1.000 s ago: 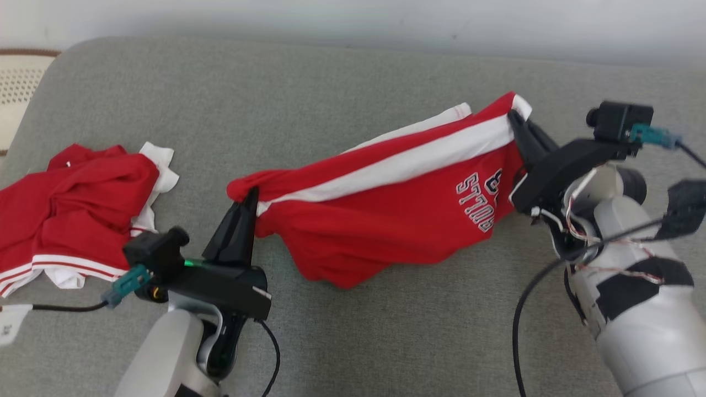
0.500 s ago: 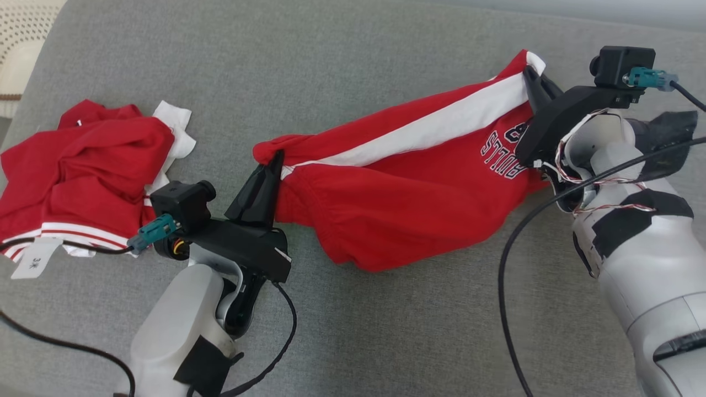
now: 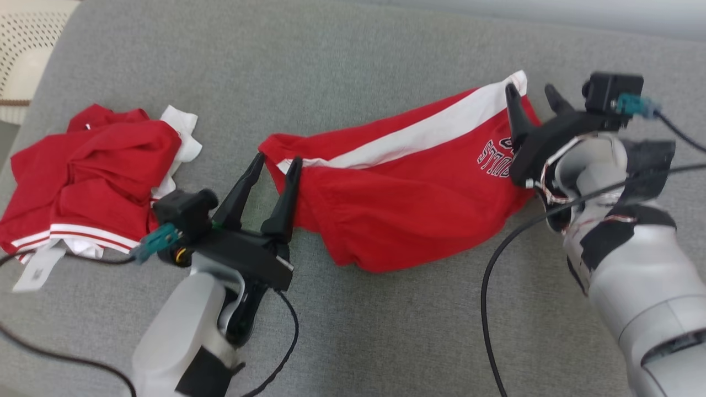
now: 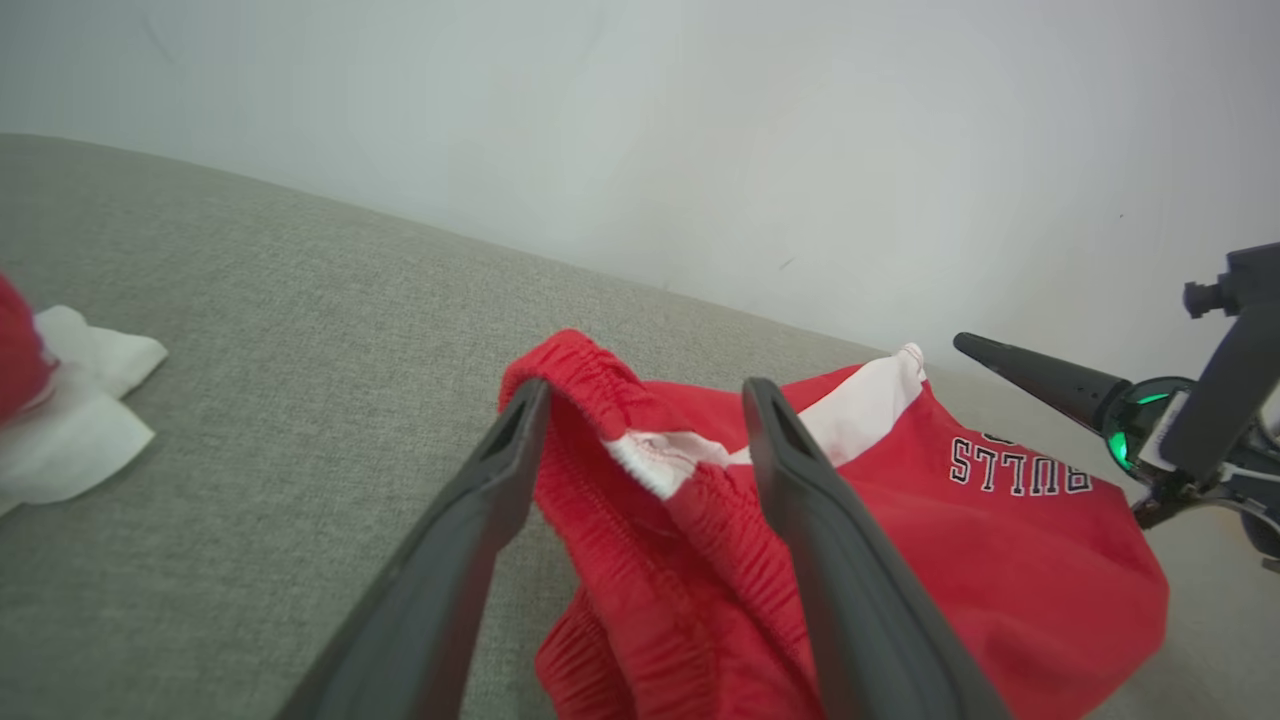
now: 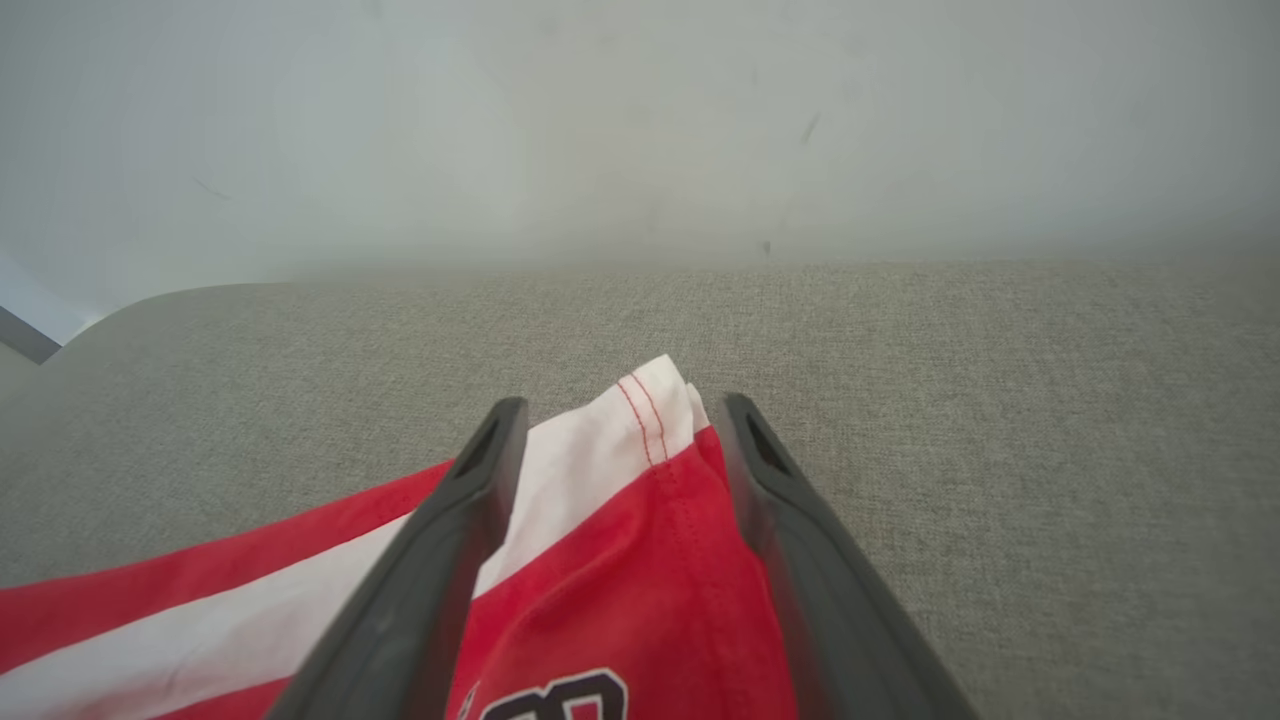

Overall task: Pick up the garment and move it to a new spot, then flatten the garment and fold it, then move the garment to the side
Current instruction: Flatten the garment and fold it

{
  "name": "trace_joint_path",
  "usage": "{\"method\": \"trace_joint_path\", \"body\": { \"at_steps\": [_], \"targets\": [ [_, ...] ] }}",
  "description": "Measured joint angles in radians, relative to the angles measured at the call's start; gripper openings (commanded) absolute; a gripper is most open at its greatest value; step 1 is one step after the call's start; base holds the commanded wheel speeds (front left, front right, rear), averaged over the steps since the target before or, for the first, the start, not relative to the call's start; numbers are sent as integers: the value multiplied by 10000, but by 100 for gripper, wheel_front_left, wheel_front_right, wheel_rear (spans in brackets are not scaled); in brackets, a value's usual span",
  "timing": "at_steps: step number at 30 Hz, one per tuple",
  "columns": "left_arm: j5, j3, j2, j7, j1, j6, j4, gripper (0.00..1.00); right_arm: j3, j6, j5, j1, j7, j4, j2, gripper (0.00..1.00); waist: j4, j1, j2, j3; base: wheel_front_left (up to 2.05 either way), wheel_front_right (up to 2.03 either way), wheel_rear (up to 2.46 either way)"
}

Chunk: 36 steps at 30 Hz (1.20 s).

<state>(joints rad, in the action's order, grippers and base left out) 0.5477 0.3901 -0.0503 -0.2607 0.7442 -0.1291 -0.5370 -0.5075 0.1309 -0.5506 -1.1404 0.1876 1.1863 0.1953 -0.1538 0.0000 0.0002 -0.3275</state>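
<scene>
My right gripper next pinches the shorts by the hem edge below the white stripe (image 3: 531, 111), since the body of the shorts (image 3: 410, 208) still lies slack and rumpled on the cushion.
The garment (image 3: 408, 193) is a pair of red shorts with a white side stripe and dark lettering, lying stretched across the grey cushion (image 3: 358, 55). My left gripper (image 3: 277, 160) stands open at its left end. In the left wrist view the elastic waistband (image 4: 600, 380) sits loose between that gripper's (image 4: 648, 385) spread fingers. My right gripper (image 3: 528, 88) is open at the right end. The right wrist view shows the white hem corner (image 5: 655, 400) lying between its (image 5: 622, 403) parted fingers, with nothing pinched.
A second red and white garment (image 3: 94, 171) lies crumpled at the left, with a white tag (image 3: 36, 270) beside it. Black cables (image 3: 491, 275) trail from both arms over the cushion. A cream woven object (image 3: 27, 49) sits at the far left corner. A pale wall (image 5: 640, 120) stands behind.
Both grippers have opened and let go of the shorts, which have dropped from a taut hold onto the cushion. The head camera has shifted as well.
</scene>
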Motion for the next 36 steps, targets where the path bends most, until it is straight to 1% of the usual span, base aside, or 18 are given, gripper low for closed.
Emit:
{"method": "trace_joint_path", "body": {
  "at_steps": [5, 9, 12, 15, 18, 20, 25, 28, 31, 36],
  "targets": [
    [-460, -558, 6, -6, -1099, 6, 920, 100, -291, 0, -332, 716, 372, -176, 186, 100, 94, -2, 0, 483, 0, 0, 0],
    [-974, -1091, -12, -10, -2040, 198, 1833, 100, -510, 0, -502, 1321, 610, -512, 477, 100, 175, -2, -1, 908, 0, 0, 0],
    [-1432, -1639, -12, -12, -2767, 456, 2813, 100, -631, 0, -575, 1816, 696, -779, 650, 100, 234, -2, -1, 1226, 0, 0, 0],
    [-2253, -2061, -19, -13, -3532, 755, 3845, 100, -686, 0, -573, 2340, 736, -1060, 813, 100, 283, -3, -1, 1517, 0, 0, 0],
    [-3093, -2320, -46, -13, -4383, 1145, 4591, 100, -535, 0, -508, 2820, 740, -1542, 980, 100, 325, -3, -2, 1783, 0, 0, 0],
    [-3461, -2493, -54, -13, -4875, 1319, 4976, 100, -368, 0, -401, 3143, 765, -1833, 1049, 100, 353, -3, -3, 1935, 0, 0, 0],
    [-3986, -2767, -79, -13, -5901, 1498, 5540, 100, 73, -2, -165, 3899, 765, -2155, 1093, 100, 392, -3, -3, 2219, 0, 0, 0],
    [-3973, -2986, -77, -13, -6269, 1530, 5781, 100, 278, -2, -82, 4169, 765, -2174, 1018, 100, 356, -3, -3, 2294, 0, 0, 0],
    [-3971, -3139, -71, -13, -6647, 1522, 5802, 100, 539, -2, 27, 4291, 765, -2096, 936, 100, 219, -2, -2, 2299, 0, 0, 0],
    [-3971, -3078, -46, -13, -6654, 1484, 5889, 100, 731, 0, 280, 4087, 765, -1655, 882, 100, 8, -1, -2, 2189, 0, 0, 0]
  ]
}}
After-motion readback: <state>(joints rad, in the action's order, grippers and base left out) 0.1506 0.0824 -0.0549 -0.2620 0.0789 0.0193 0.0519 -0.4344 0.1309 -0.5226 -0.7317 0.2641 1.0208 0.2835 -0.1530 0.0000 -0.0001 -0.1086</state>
